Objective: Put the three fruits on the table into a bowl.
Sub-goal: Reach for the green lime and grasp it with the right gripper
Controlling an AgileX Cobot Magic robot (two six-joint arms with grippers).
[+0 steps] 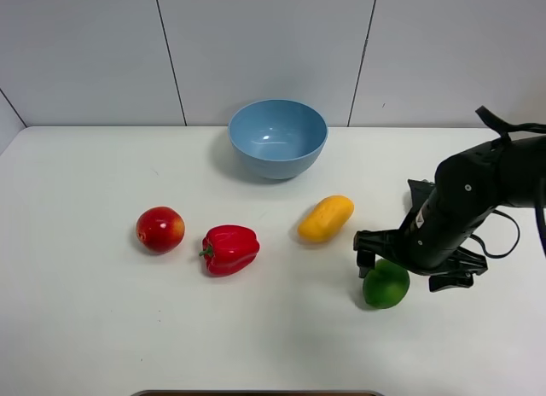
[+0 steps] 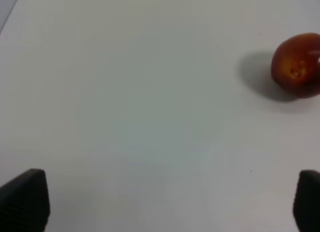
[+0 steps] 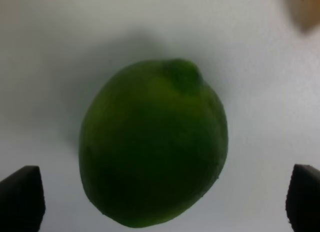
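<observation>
My right gripper's fingers hang above the green lime's top [image 1: 386,270] [image 3: 152,107], so closing now would miss. My right gripper lowers first, then closes on the lime.
The green lime [image 1: 386,285] [image 3: 152,142] lies on the white table [image 1: 85,328] at the right. My right gripper [image 1: 407,273] [image 3: 162,197] hangs over it, open, one finger on each side and neither touching it. The yellow-orange mango [image 1: 325,218] lies left of the lime, toward the middle; a blurred edge of another object [image 3: 305,7] shows in the right wrist view. Far to the left sits the red apple [image 1: 160,229] [image 2: 296,66]. The light-blue bowl [image 1: 277,138] stands empty at the back centre. My left gripper [image 2: 165,202] is open over bare table, apart from the apple, and is out of the exterior view.
A glossy red bell pepper [image 1: 230,249] lies between the apple and the mango. A grey panelled wall rises just behind the bowl. The right arm's black body and cables [image 1: 503,234] reach in from the right edge.
</observation>
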